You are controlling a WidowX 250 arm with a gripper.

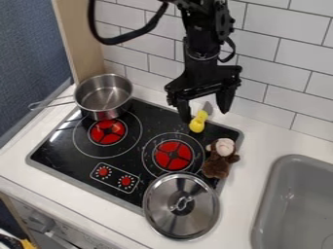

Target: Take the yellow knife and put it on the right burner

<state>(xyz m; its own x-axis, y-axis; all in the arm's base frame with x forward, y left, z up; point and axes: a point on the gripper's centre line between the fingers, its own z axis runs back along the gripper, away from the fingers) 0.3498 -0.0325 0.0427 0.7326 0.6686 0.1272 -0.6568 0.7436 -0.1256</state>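
Observation:
My gripper next needs to grab the brown plush toy at the right edge of the stove, to set it on the left side of the stove.
My gripper (205, 109) hangs open over the back right of the stove, its two fingers spread apart. Between and just below them is the yellow knife (198, 122), its yellow handle toward the front and its grey blade pointing back at the stove's rear edge. Whether a finger touches it, I cannot tell. The right burner (173, 155), a red disc inside white rings, lies in front of the knife and a little to the left.
A steel pot (104, 97) stands at the back left burner. A brown monkey toy (219, 159) sits right of the right burner, and a steel lid (181, 206) overlaps the stove's front edge. A grey sink (296, 204) is at the right; a tiled wall (292, 82) rises behind.

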